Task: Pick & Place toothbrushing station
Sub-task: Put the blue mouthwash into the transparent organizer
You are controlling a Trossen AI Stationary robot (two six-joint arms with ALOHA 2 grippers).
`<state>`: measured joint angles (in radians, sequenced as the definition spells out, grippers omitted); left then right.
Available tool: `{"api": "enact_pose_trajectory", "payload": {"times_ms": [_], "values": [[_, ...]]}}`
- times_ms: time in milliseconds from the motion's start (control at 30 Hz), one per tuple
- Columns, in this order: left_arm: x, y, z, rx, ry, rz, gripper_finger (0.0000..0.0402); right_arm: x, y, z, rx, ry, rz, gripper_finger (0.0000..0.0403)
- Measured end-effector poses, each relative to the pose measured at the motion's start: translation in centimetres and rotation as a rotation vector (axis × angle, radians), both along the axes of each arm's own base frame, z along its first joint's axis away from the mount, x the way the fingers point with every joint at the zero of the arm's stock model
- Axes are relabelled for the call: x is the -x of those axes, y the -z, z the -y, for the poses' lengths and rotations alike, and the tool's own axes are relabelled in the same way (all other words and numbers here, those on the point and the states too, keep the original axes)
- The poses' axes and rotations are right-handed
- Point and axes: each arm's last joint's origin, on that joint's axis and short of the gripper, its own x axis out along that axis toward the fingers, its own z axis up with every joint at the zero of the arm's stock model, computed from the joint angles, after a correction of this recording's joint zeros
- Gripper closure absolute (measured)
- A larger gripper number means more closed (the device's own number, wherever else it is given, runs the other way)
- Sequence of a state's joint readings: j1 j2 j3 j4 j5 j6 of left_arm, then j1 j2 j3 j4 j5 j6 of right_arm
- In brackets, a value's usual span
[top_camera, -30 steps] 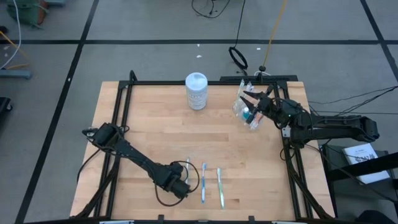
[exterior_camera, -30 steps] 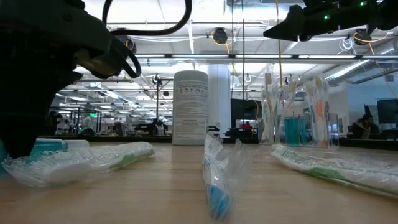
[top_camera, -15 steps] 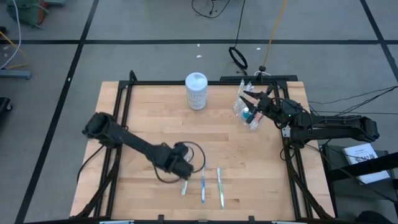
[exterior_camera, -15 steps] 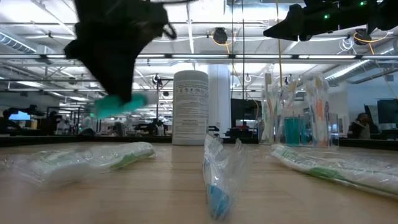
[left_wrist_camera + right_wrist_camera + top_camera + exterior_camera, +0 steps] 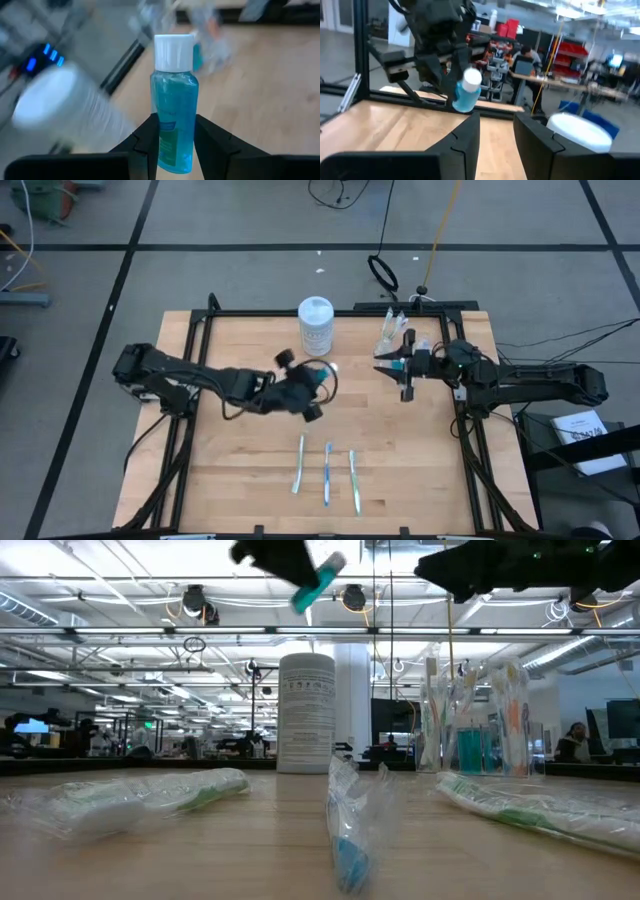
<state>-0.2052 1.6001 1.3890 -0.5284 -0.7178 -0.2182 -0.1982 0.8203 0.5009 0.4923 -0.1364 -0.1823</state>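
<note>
My left gripper needs to move about 9 cm toward my right gripper first and keep holding the mouthwash bottle [image 5: 174, 107] until my right gripper's fingers pinch the bottle's end with the cap. It's too early for my left gripper to open: the white cap [image 5: 173, 53] is short of those fingers.
My left gripper [image 5: 311, 383] hangs over the middle of the table, shut on a small teal mouthwash bottle [image 5: 174, 107] with a white cap [image 5: 173, 51]. The clear cup [image 5: 470, 730] stands on its base at the far right, with toothbrushes and a teal bottle in it. My right gripper [image 5: 391, 370] is open above and beside the cup, pointing toward the table's left, with nothing between its fingers [image 5: 465, 137]. Three wrapped toothbrushes [image 5: 327, 473] lie flat near the front edge. My left gripper pinches the mouthwash bottle's lower body [image 5: 174, 147] between its two fingers. The bottle lies across the fingers, its capped end sticking out to one side. It is lifted well clear of the table and tilted, cap end higher [image 5: 331, 562].
A tall white canister [image 5: 316, 326] stands near the far edge, between my two grippers. A black frame [image 5: 200, 330] runs along the table's sides. Bare wood lies between the canister and the toothbrushes at the front.
My left gripper has risen from the table near the front edge with the teal mouthwash bottle. It went toward the far edge and the right, and rolled as it went. The bottle is lifted clear. My right gripper has swung at the wrist and points toward the table's left.
</note>
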Motion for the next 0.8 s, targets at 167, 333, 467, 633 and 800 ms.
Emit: {"api": "enact_pose_trajectory", "payload": {"times_ms": [167,333,467,633,800], "values": [[-2.2,-0.6,-1.8,0.012,0.211,0.071,0.0298,-1.4,0.8,0.3,-0.055,-0.004,-0.005,0.0293],[-3.9,1.0,-3.8,0.054,0.244,0.071,0.0298,-2.9,1.2,0.3,-0.057,-0.095,0.049,0.0293],[-5.0,2.3,-4.9,0.062,0.275,0.057,0.0298,-3.4,1.4,0.3,-0.103,-0.123,0.076,0.0293],[-5.4,2.6,-5.5,0.059,0.302,0.057,0.0298,-3.6,1.5,0.4,-0.115,-0.120,0.075,0.0293],[-5.6,1.9,-5.8,0.018,0.339,0.106,0.0298,-3.5,1.3,0.5,-0.107,-0.117,0.100,0.0293]]}}
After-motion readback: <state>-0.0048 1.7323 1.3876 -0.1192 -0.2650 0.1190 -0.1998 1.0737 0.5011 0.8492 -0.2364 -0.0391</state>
